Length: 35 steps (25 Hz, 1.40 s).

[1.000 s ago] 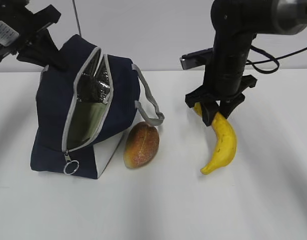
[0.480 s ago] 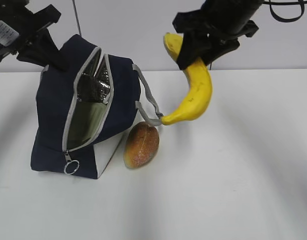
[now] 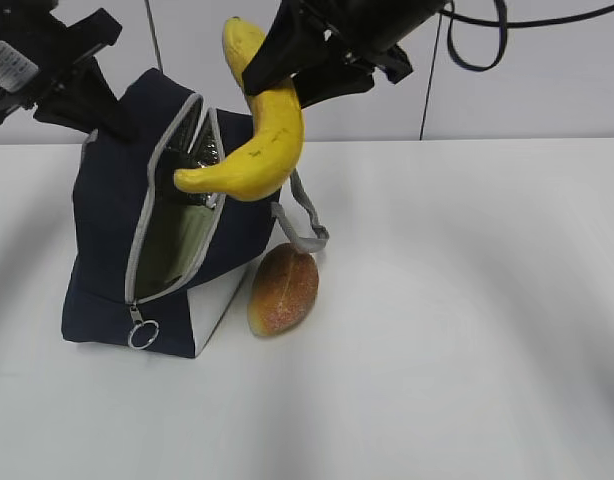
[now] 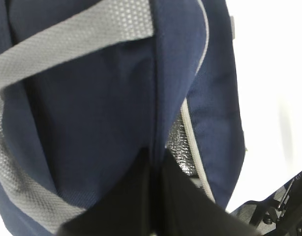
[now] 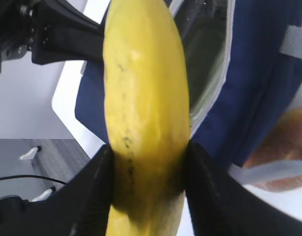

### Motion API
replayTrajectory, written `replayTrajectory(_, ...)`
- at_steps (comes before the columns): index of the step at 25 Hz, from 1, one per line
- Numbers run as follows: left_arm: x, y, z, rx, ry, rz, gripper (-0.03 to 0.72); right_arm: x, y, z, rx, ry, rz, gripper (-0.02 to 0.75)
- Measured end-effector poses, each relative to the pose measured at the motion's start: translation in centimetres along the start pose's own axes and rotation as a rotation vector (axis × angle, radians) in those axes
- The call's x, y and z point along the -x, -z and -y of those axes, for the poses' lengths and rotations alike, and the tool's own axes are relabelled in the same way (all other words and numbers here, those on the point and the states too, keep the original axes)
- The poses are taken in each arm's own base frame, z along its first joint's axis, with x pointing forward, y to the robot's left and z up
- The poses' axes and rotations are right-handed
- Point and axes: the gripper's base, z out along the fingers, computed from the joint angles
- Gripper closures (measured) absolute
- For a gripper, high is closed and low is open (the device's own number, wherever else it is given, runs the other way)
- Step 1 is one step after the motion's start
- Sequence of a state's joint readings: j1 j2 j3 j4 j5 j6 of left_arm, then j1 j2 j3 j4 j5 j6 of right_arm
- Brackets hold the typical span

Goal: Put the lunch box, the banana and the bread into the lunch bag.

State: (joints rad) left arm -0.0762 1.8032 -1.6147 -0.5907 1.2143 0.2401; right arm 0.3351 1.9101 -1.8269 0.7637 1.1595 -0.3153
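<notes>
The banana's body is outside the rim of the lunch bag, so it's too early to let go. My right gripper should keep holding the banana and first lower it about 11 cm and move it about 9 cm across, into the lunch bag's opening.
The navy lunch bag (image 3: pixel 102 230) stands at the left with its zipper open. A pale green surface, the lunch box (image 3: pixel 172 245), shows inside the opening. My left gripper (image 3: pixel 95 108) is shut on the bag's upper rear edge; in the left wrist view its fingers (image 4: pixel 141 196) pinch a fold of the lunch bag (image 4: pixel 92 108). My right gripper (image 3: pixel 292 72) is shut on the yellow banana (image 3: pixel 259 150), held in the air with its lower tip over the bag's opening. From the right wrist the banana (image 5: pixel 143 88) hangs between the jaws (image 5: pixel 148 167). The bread (image 3: pixel 283 290) lies against the bag's right side.
A grey strap handle (image 3: pixel 302 215) droops from the bag toward the bread. The zipper's ring pull (image 3: pixel 142 333) hangs at the bag's front corner. White tabletop (image 3: pixel 467 330) stretches to the right and in front.
My right gripper has lifted the banana off the table at the right and carried it up and left, to above the bag's opening. The left gripper, bag and bread have not moved.
</notes>
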Motion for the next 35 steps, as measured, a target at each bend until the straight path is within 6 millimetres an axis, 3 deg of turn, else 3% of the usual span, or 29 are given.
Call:
replayTrajectory(7,0.0,0.0,0.0,0.0,0.0,0.0,0.688,0.7,-5.2,1.9,0.137,-0.041,0.041,0.425)
replayTrajectory(13,0.0,0.0,0.0,-0.001,0.0,0.0,0.688,0.1,-9.5,4.1,0.117,-0.056,0.024,0.425)
replayTrajectory(21,0.0,0.0,0.0,-0.003,0.001,-0.002,0.688,0.0,-11.0,6.5,-0.033,-0.001,0.036,0.425)
replayTrajectory(25,0.0,0.0,0.0,-0.003,0.001,-0.003,0.689,0.0,-12.0,5.9,-0.054,0.038,0.057,0.416)
replayTrajectory(30,0.0,0.0,0.0,-0.003,0.001,-0.003,0.689,-0.1,-14.0,3.4,-0.089,0.134,0.082,0.381)
replayTrajectory(35,0.0,0.0,0.0,-0.003,0.001,-0.003,0.689,-0.2,-14.3,2.7,-0.096,0.179,0.065,0.267)
